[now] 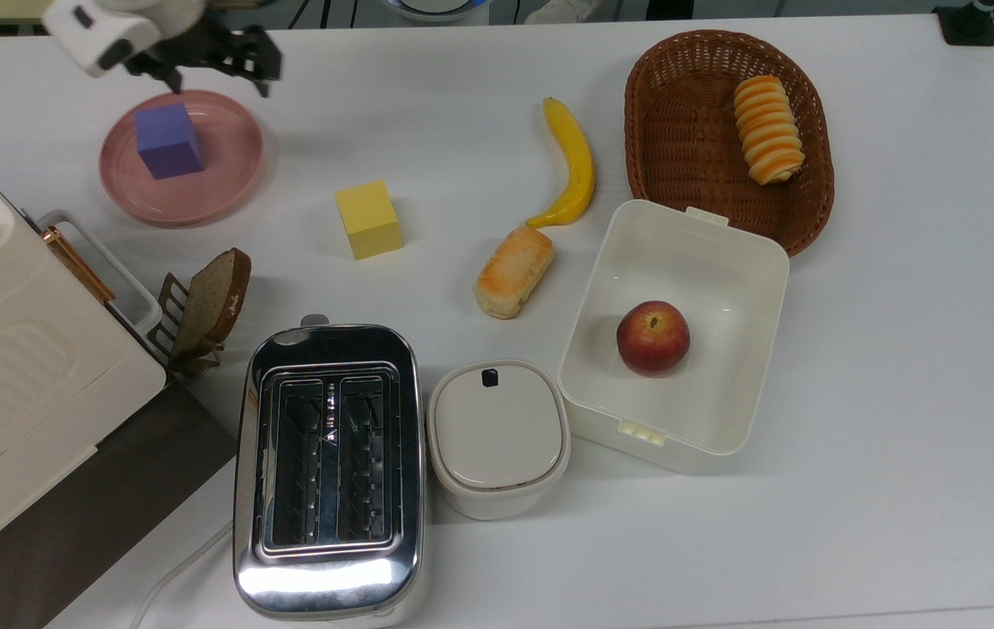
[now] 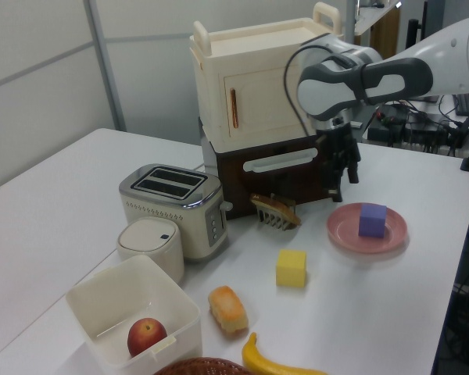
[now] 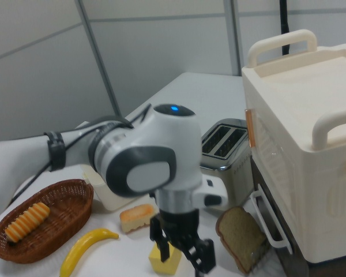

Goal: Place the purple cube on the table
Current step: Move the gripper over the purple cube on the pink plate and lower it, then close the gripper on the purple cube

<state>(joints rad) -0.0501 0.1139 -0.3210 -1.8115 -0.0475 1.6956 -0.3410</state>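
Observation:
My gripper grabs the purple cube by its upper part [image 2: 373, 212] next, to put it on the tabletop.
The purple cube [image 1: 169, 141] stands on the round pink plate [image 1: 226, 166] at the top view's upper left, on the white table [image 1: 899, 349]. My gripper [image 1: 219, 86] hangs open and empty just beyond the plate's far rim, a little to the right of the cube in the top view. In the left view the gripper [image 2: 342, 181] is above the plate's [image 2: 344, 230] left edge, left of the purple cube [image 2: 373, 219]. In the right view the gripper [image 3: 183, 259] points down with its jaws spread, partly in front of the yellow cube [image 3: 164, 262].
A yellow cube [image 1: 368, 218] sits right of the plate. A toast slice in a rack [image 1: 209, 301], a cream cabinet [image 1: 8, 349], a toaster [image 1: 328, 463] and a lidded pot [image 1: 497, 437] stand in front. Further right lie a banana [image 1: 574, 166], a roll [image 1: 514, 271], a box [image 1: 724, 253] with an apple, and a basket [image 1: 689, 114].

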